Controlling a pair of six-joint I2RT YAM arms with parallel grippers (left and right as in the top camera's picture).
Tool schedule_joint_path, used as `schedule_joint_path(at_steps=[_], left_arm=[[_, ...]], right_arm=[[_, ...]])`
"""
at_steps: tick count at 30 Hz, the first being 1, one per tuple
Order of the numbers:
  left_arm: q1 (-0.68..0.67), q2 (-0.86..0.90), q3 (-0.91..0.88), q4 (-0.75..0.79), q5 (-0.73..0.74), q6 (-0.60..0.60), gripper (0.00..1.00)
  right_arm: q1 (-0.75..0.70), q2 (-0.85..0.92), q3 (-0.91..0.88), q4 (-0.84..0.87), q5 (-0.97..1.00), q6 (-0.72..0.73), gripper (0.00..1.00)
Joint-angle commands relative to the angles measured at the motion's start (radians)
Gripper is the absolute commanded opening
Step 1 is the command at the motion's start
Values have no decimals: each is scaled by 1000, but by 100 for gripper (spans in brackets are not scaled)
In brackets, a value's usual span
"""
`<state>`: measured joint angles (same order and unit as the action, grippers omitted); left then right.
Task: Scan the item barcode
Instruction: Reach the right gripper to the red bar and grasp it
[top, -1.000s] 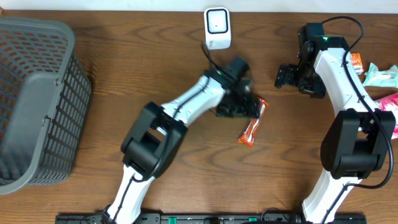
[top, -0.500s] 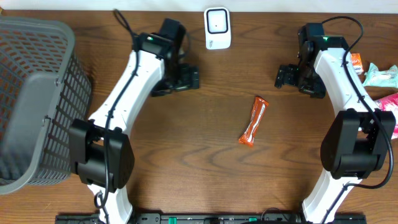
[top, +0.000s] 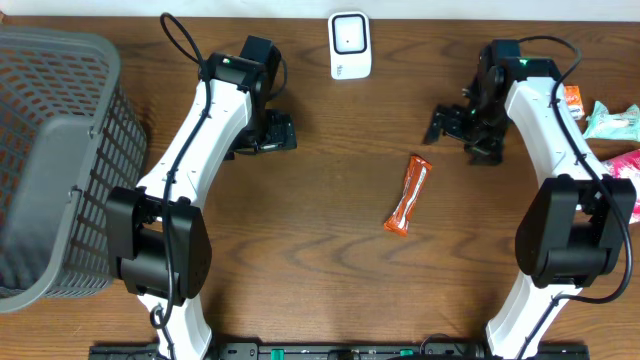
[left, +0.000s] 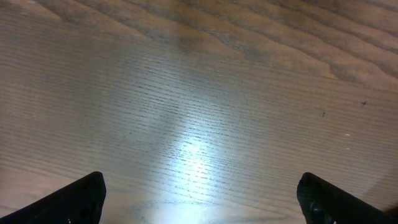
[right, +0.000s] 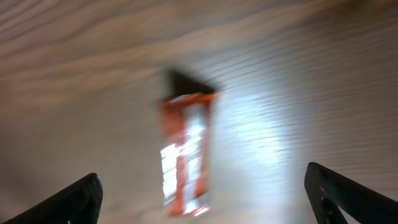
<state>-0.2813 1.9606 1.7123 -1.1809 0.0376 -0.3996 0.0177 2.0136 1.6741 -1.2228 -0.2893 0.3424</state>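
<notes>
The orange packet needs to be turned over for scanning. My right gripper should next grip it across its narrow width (top: 409, 195) (right: 186, 154), between its ends, to do that.
The item, a slim orange snack packet (top: 408, 195), lies flat on the wooden table near the middle. The white barcode scanner (top: 349, 45) stands at the table's back edge. My left gripper (top: 280, 134) hangs open over bare wood at the back left, far from the packet; the left wrist view shows only wood between its fingertips (left: 81, 198). Up and to the right of the packet, my right gripper (top: 438, 124) is open and empty. In the right wrist view the packet (right: 185, 152) appears blurred below the open right gripper (right: 208, 198).
A large grey mesh basket (top: 60, 160) fills the left side of the table. Several other snack packets (top: 605, 120) lie at the right edge, behind the right arm.
My left arm has swung from over the packet to the back left, leaving the packet lying on the table. The right gripper has shifted a little left toward the packet.
</notes>
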Motion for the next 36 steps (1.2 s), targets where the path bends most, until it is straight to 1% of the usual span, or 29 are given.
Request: schedule_joint_path(at_steps=[1,3,4,5,6,8,10,14,16,18,20,22,25,30,31,33,34,36], left_arm=[[3,11,-9,-7,-24,-2,98],[3,11,-9,-7,-24,-2,98],[3,11,-9,-7,-24,-2,98],[3,11,-9,-7,-24,-2,98],[3,11,-9,-7,-24,-2,98],[3,11,-9,-7,-24,-2,98],[3,11,-9,-7,-24,-2,98],[3,11,-9,-7,-24,-2,98],[3,11,-9,-7,-24,-2,98],[3,11,-9,-7,-24,-2,98],[3,11,-9,-7,-24,-2,98],[3,11,-9,-7,-24,-2,98],[3,11,-9,-7,-24,-2,98],[3,11,-9,-7,-24,-2,98],[3,11,-9,-7,-24,-2,98],[3,11,-9,-7,-24,-2,98],[3,11,-9,-7,-24,-2,98],[3,11,-9,-7,-24,-2,98]], right_arm=[[62,-6,-6,-14,-231,-78,99],[109,-6,-6,-29,-156,-80,99],[134,-6,-6,-35,-98,-68,97],[159,-6,-6,-45,-30,-41,98],[183,-6,-6,-58,41,2,98],[227,-6,-6,-89,171,102,90],[267,-6,-6,-121,267,202,86],[364,-6,-27,-143,410,372,87],[412,-6,-65,-125,481,468,88],[445,-6,-112,-92,510,522,87],[472,-6,-164,-46,512,550,85],[492,-6,-211,5,513,573,80],[514,-6,-264,71,528,582,75],[520,-6,-320,117,550,581,65],[520,-6,-330,123,554,581,63],[520,-6,-351,135,561,582,48],[520,-6,-362,140,561,582,47],[520,-6,-384,160,560,581,47]])
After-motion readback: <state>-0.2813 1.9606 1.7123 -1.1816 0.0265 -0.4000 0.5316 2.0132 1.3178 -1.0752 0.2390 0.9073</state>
